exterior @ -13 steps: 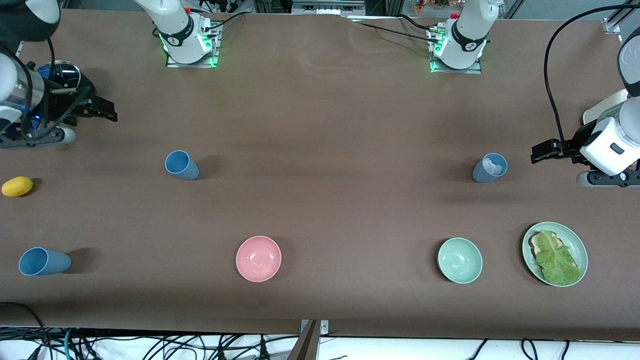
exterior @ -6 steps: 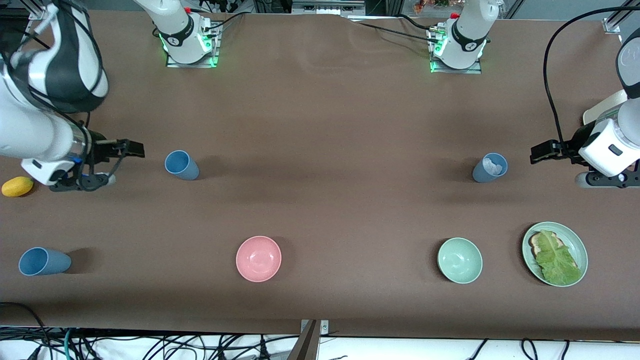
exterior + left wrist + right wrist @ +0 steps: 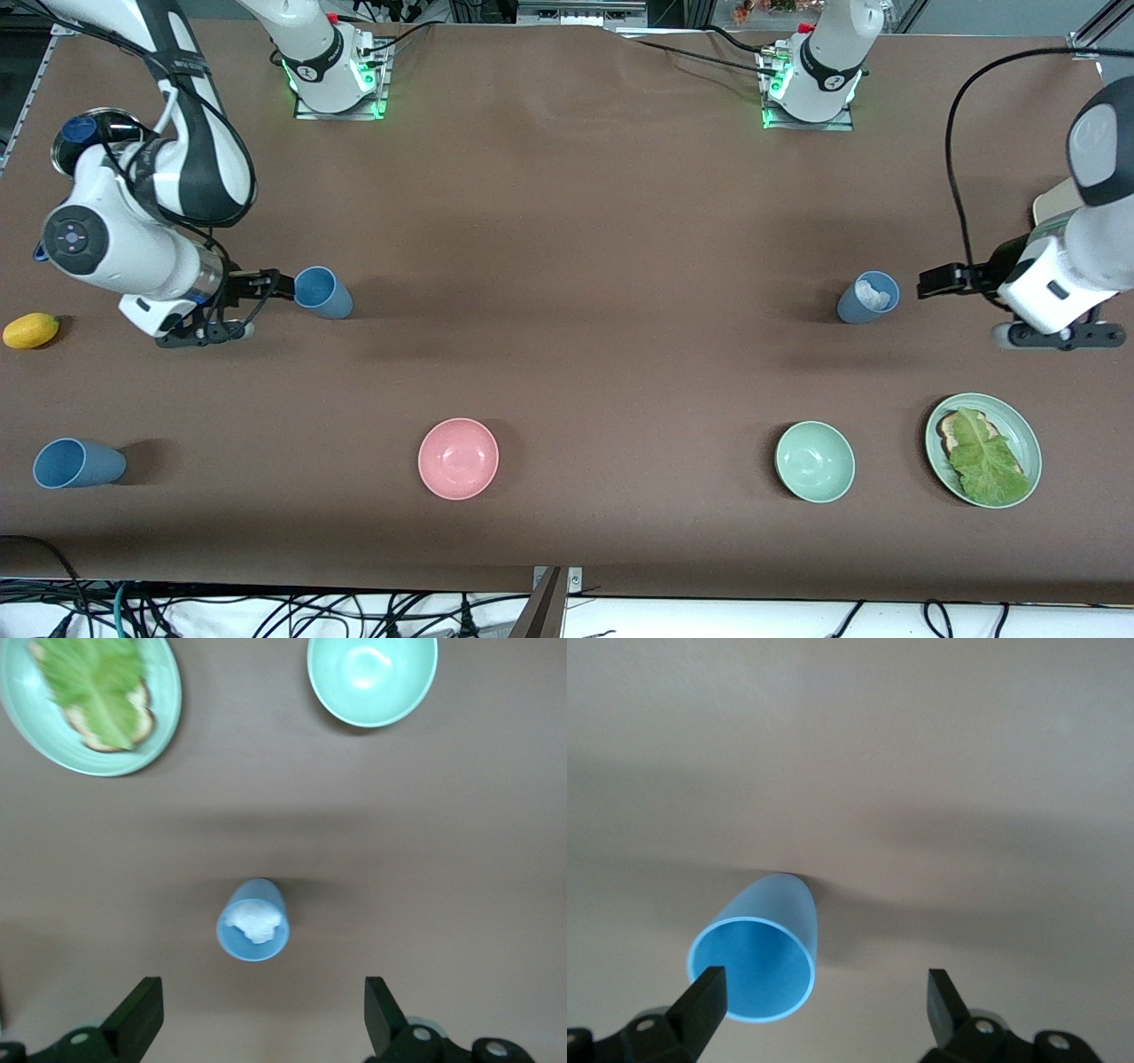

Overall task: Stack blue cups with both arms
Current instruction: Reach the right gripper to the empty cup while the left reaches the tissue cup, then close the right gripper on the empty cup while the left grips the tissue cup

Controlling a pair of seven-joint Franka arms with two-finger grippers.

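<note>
The plain blue cup is to be stacked with the cup holding something white. My right gripper will grab the plain blue cup by its rim point(image 3: 811, 985) next.
Three blue cups stand on the brown table. One blue cup point(image 3: 321, 292) is toward the right arm's end; my right gripper point(image 3: 266, 285) is open and empty just beside it, on the table-end side. In the right wrist view this cup point(image 3: 757, 961) sits close to one finger of the right gripper point(image 3: 824, 997), off to one side of the gap. A greyer-blue cup point(image 3: 868, 297) with something white crumpled inside is toward the left arm's end. My left gripper point(image 3: 939, 281) is open and empty beside it, a short way off. In the left wrist view the cup point(image 3: 254, 921) lies ahead of the left gripper point(image 3: 261, 1014). A third blue cup point(image 3: 75, 463) stands near the front corner.
A pink bowl point(image 3: 458, 458) and a pale green bowl point(image 3: 815, 462) sit nearer the front camera. A green plate point(image 3: 1032, 443) with toast and lettuce is beside the green bowl. A yellow lemon-like thing point(image 3: 31, 330) is at the right arm's end.
My right gripper has swept in from the table's end to just beside the blue cup. My left gripper has moved a little closer to the greyer-blue cup. No cup has moved.
</note>
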